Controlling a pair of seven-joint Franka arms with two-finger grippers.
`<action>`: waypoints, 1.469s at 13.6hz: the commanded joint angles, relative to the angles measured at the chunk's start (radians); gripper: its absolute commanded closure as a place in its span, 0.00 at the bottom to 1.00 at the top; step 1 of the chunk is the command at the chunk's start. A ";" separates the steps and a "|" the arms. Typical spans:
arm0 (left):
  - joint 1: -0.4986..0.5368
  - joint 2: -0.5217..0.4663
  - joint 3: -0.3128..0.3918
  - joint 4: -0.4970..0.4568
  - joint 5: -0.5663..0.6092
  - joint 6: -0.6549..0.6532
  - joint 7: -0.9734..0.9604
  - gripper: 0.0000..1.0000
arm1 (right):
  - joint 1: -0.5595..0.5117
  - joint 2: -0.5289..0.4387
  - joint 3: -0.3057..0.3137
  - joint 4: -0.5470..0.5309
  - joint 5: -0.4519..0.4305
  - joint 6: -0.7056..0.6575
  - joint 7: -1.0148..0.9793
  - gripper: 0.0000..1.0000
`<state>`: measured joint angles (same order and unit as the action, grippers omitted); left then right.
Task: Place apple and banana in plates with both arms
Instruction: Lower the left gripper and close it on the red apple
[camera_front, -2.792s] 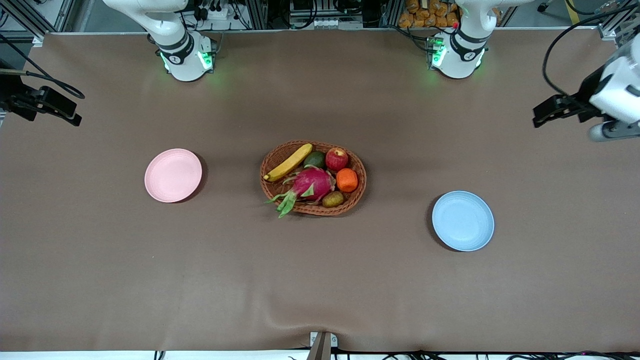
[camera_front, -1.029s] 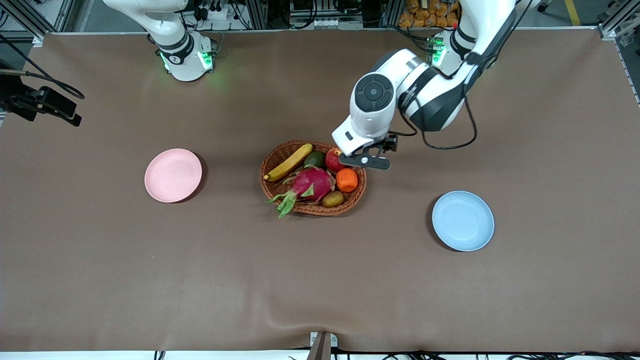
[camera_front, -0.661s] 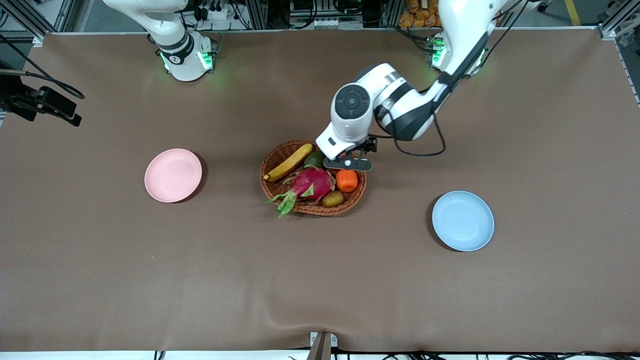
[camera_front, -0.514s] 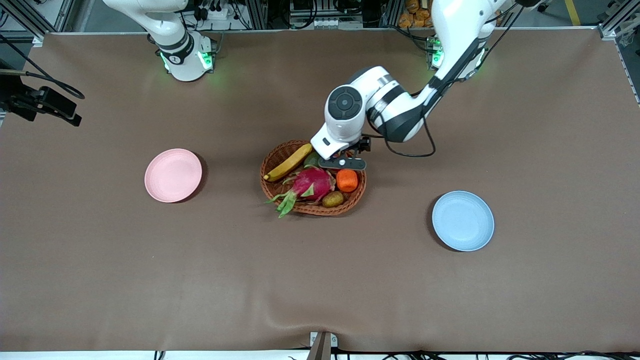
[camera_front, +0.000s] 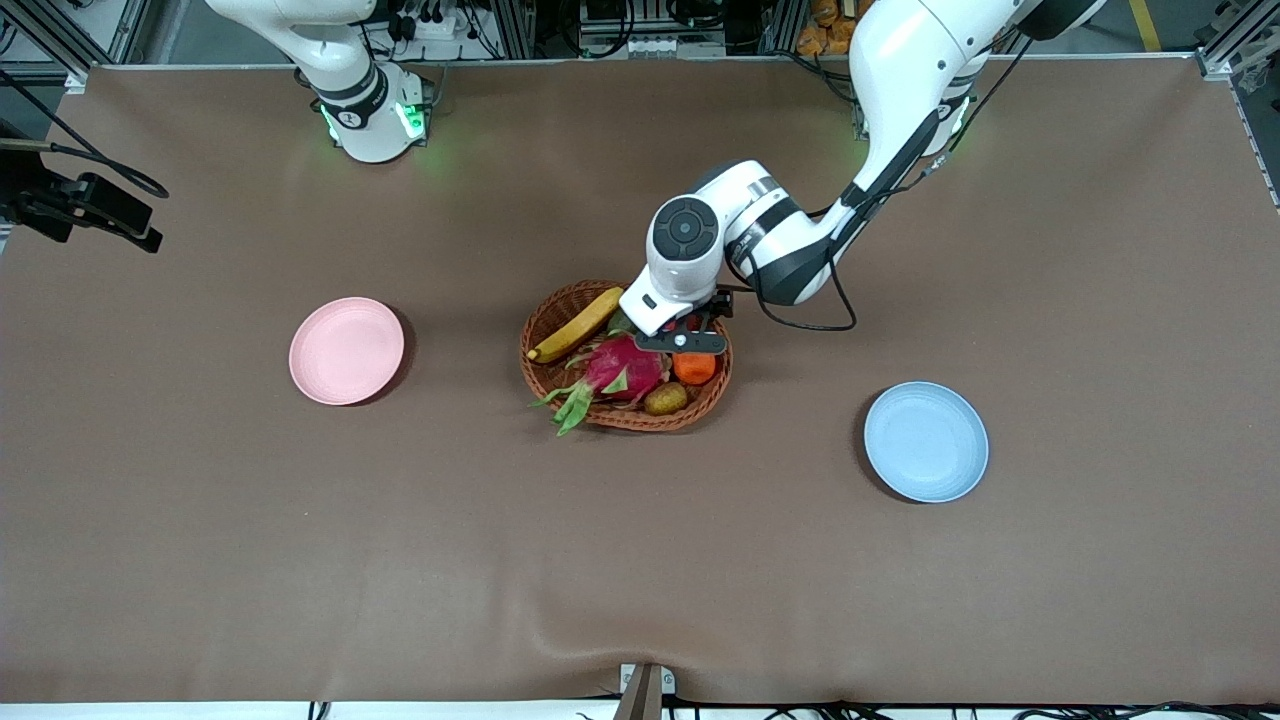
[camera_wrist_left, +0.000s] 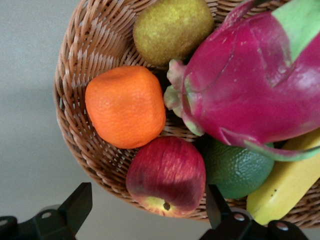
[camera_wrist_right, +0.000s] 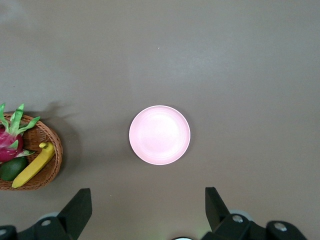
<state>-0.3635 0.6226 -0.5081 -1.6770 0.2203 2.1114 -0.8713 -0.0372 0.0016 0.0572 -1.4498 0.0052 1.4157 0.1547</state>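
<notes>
I will place the red apple in the blue plate (camera_front: 926, 441) next, so I should grab it by its round sides with my left gripper.
The red apple (camera_wrist_left: 166, 176) lies in the wicker basket (camera_front: 545, 380), beside the orange fruit and at the rim nearest the left arm's base. My left gripper (camera_wrist_left: 146, 210) is open low over the basket (camera_front: 682, 335), with one finger on each side of the apple and not touching it. In the front view the left hand hides the apple. The yellow banana (camera_front: 578, 324) lies along the basket's rim toward the right arm's end. The pink plate (camera_front: 346, 350) and the blue plate (camera_front: 926, 441) are empty. My right gripper (camera_wrist_right: 146, 210) is open, waiting high near the pink plate (camera_wrist_right: 159, 135).
The basket also holds a magenta dragon fruit (camera_front: 622, 366), an orange fruit (camera_front: 693, 368), a green fruit (camera_wrist_left: 235, 170) pressed against the apple, and a brownish fruit (camera_front: 665, 399). The basket stands mid-table between the two plates, on the brown cloth.
My left arm has swung in from its end of the table and come down over the basket, bringing its open fingers around the apple. The right arm has not moved.
</notes>
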 joint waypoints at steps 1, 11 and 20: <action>-0.017 0.017 -0.003 0.017 0.025 0.013 -0.048 0.00 | -0.010 0.008 0.004 0.020 0.016 -0.011 -0.007 0.00; -0.031 0.057 -0.001 0.019 0.048 0.065 -0.046 0.00 | -0.010 0.008 0.004 0.020 0.016 -0.009 -0.007 0.00; -0.029 0.080 -0.001 0.016 0.100 0.098 -0.041 0.07 | -0.010 0.008 0.004 0.020 0.016 -0.009 -0.007 0.00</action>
<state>-0.3865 0.6897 -0.5085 -1.6770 0.2929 2.2017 -0.8912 -0.0372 0.0016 0.0571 -1.4498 0.0052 1.4157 0.1547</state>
